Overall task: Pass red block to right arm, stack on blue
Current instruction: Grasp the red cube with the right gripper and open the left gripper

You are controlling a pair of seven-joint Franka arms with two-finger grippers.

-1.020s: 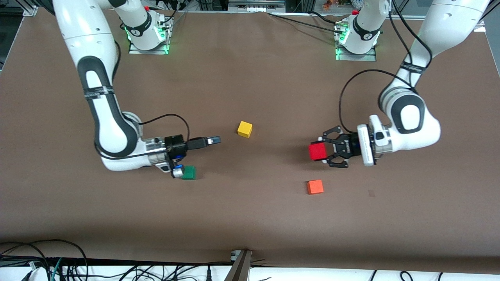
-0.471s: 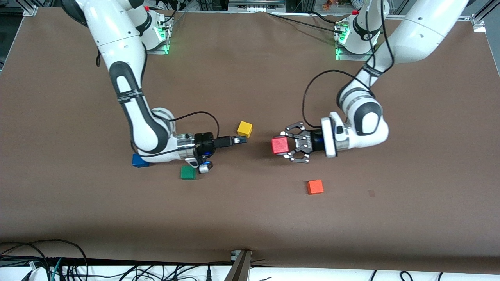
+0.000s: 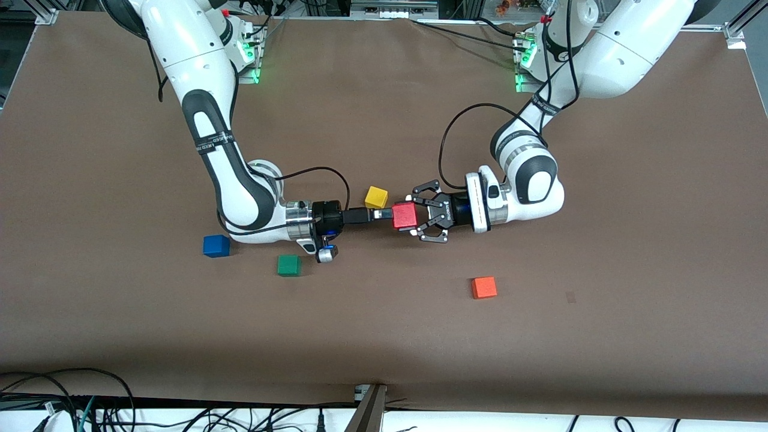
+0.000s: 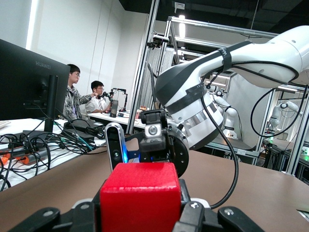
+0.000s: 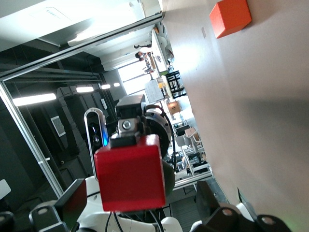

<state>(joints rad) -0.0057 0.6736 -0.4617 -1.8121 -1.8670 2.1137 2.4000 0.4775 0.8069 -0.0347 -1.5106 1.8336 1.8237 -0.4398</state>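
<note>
My right gripper grabs the red block [image 3: 404, 215] by its opposite sides next, to stack it on the blue cube [image 3: 216, 246].
Over the middle of the table my left gripper [image 3: 413, 216], the wide linkage claw, is shut on the red block [image 3: 404, 215]. The right arm's narrow black gripper [image 3: 384, 215] points straight at it, open, with its tips at the block's face. In the right wrist view the red block [image 5: 129, 179] shows between the two spread fingers [image 5: 72, 202]. In the left wrist view the red block [image 4: 141, 195] fills the claw, and the right gripper faces it close up. The blue cube [image 3: 216, 246] lies on the table toward the right arm's end.
A yellow cube [image 3: 376, 197] lies just beside the meeting grippers, farther from the front camera. A green cube [image 3: 289, 265] sits beside the blue one. An orange-red cube [image 3: 483, 287] lies nearer the front camera, toward the left arm's end, the same orange-red cube [image 5: 231, 17] showing in the right wrist view.
Both arms have swung toward the table's middle and now meet. The left gripper carried the red block along. The right arm's move uncovered the blue cube.
</note>
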